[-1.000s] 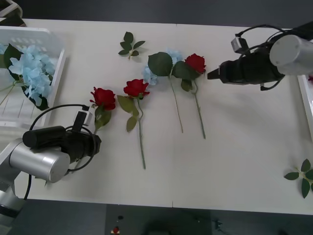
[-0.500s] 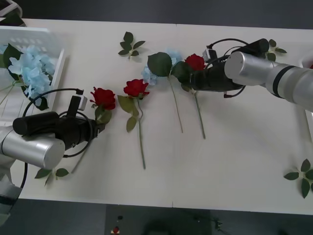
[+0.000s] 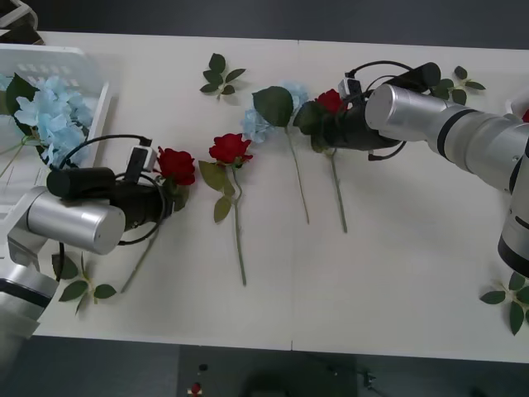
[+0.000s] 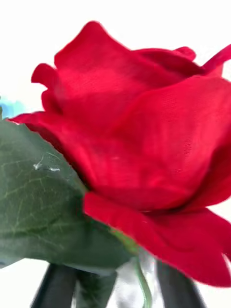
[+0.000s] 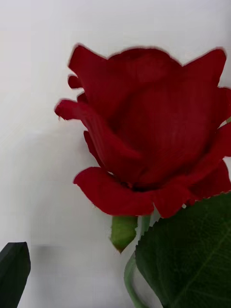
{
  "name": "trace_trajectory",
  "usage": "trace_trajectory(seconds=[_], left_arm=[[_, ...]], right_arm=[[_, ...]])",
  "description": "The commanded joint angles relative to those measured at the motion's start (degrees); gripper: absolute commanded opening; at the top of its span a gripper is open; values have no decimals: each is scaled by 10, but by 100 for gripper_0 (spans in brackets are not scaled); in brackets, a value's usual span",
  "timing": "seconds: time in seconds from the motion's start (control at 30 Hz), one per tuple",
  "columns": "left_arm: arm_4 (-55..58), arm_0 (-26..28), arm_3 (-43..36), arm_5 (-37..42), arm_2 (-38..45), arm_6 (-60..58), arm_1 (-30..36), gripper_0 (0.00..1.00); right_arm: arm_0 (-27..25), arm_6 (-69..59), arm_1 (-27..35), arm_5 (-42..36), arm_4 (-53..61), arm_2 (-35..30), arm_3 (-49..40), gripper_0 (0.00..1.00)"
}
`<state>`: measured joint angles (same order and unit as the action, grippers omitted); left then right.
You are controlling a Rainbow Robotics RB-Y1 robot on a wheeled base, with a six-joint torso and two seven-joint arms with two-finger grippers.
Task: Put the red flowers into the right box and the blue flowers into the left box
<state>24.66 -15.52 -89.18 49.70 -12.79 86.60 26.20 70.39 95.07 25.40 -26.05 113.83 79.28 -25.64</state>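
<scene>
I should grab the red flower by its slim green stem just under the bloom with my left gripper next, because the petals spread wide and delicate above.
Three red flowers lie on the white table: a left one [image 3: 176,165], a middle one [image 3: 230,149] and a right one [image 3: 331,101]. My left gripper [image 3: 169,198] sits just below the left bloom [image 5: 144,130], open; one dark finger [image 5: 13,274] shows beside the stem. My right gripper [image 3: 324,131] is at the right rose's neck [image 4: 144,144], closing, with its dark fingers [image 4: 57,286] on either side of the stem. One of the blue flowers [image 3: 255,125] lies between the roses, others [image 3: 50,120] lie in the left box [image 3: 91,66]. A sliver of the right box [image 3: 521,104] shows behind my right arm.
Loose leaf sprigs [image 3: 83,289] lie at the back [image 3: 221,76], by my right arm [image 3: 460,79], at the front right [image 3: 512,299] and beside my left arm. The long stems [image 3: 238,240] run toward the table's front edge.
My right arm has swung left from the table's right side onto the right rose. My left arm has moved back to the left rose, uncovering leaf sprigs by the front left.
</scene>
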Motion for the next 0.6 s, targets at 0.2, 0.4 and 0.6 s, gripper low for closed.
trace_trajectory(seconds=[0.2,0.4,0.6], left_arm=[[-8,-27,30,-2,-15,38,-16,47],[-8,-27,30,-1,-16,38,-16,0],[0,-27,30,-7,-16,38,-16,0]], right_arm=[[33,10,51,-22,-13,-18,-25,0],[47,58,145,-95,-29,-71,-57,0],[47,131,267,-172,-78,-137,-84,0]])
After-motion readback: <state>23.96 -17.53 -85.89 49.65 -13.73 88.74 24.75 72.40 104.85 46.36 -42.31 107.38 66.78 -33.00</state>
